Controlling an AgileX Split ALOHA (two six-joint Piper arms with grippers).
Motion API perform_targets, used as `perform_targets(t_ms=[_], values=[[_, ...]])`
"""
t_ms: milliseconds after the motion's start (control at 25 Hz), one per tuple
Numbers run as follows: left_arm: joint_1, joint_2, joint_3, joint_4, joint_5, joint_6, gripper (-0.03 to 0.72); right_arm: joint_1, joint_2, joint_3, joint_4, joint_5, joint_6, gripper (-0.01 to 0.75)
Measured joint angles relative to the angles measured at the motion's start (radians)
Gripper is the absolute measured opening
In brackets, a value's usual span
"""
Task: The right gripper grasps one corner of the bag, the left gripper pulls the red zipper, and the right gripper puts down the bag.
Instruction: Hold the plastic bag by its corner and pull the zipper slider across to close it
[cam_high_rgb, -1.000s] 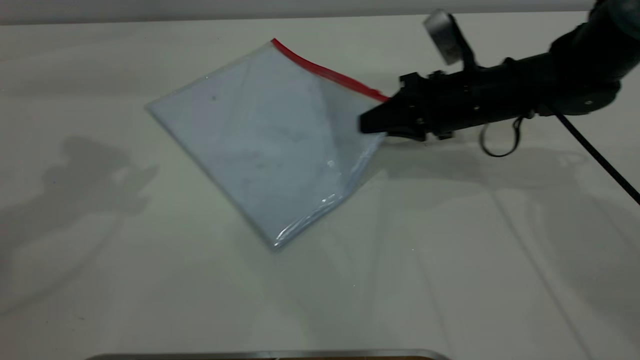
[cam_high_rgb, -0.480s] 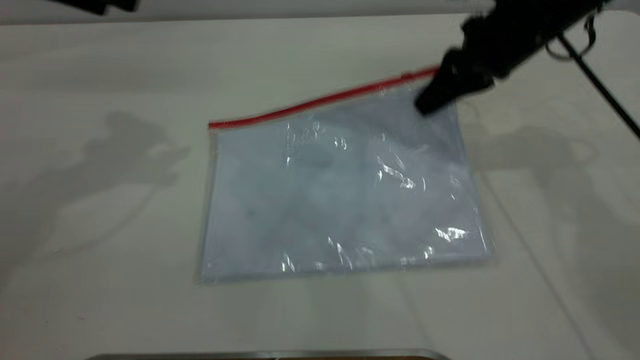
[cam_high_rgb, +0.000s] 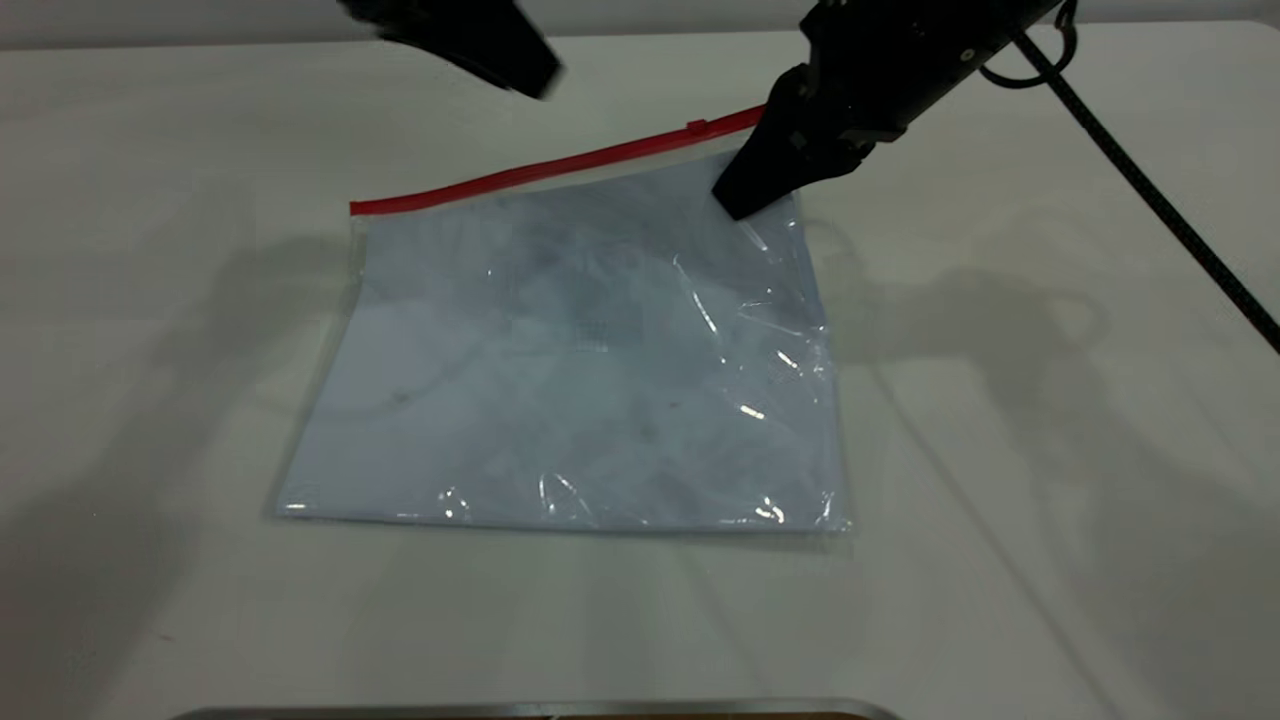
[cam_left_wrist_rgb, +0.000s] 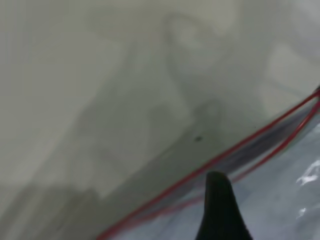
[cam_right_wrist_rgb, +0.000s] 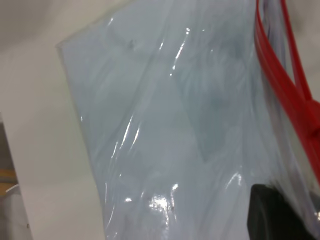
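Observation:
My left gripper takes hold of the zipper by its slider tab next, to pull the red zipper along the bag's edge.
The bag, a clear pouch with pale blue-white sheets inside, is tilted up from the table, with its lower edge near the surface. The red zipper runs along its raised far edge, with the slider tab near the right end. My right gripper, with the trailing cable, is shut on the corner at that end. The right wrist view shows the bag and the zipper close up. My left gripper hovers behind and above the zipper, apart from it. Its wrist view shows the zipper.
The white table lies all around the bag. The right arm's black cable crosses the right side. A metal edge runs along the near border.
The right gripper has lifted and swung the bag so that the red zipper lies along the top, then moved left. The left gripper has come into view at the upper left and moved toward the zipper.

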Motion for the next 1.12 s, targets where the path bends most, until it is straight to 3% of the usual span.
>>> perform_targets(t_ms=[120, 400, 720, 880, 1120], values=[[-0.035, 0.049, -0.054, 0.003, 0.052, 0.011, 0.546, 0.004, 0.000, 0.000, 0.008, 0.032, -0.001, 0.033], [-0.114, 0.085, -0.068, -0.001, 0.050, 0.080, 0.546, 0.004, 0.000, 0.000, 0.021, 0.073, -0.001, 0.033], [-0.127, 0.090, -0.068, -0.064, 0.028, 0.122, 0.527, 0.004, 0.000, 0.000, 0.021, 0.075, -0.001, 0.033], [-0.127, 0.090, -0.068, -0.067, 0.029, 0.122, 0.433, 0.004, 0.000, 0.000, 0.021, 0.073, -0.001, 0.033], [-0.127, 0.090, -0.068, -0.074, 0.037, 0.126, 0.194, 0.002, 0.000, 0.000, 0.037, 0.066, -0.001, 0.033]])
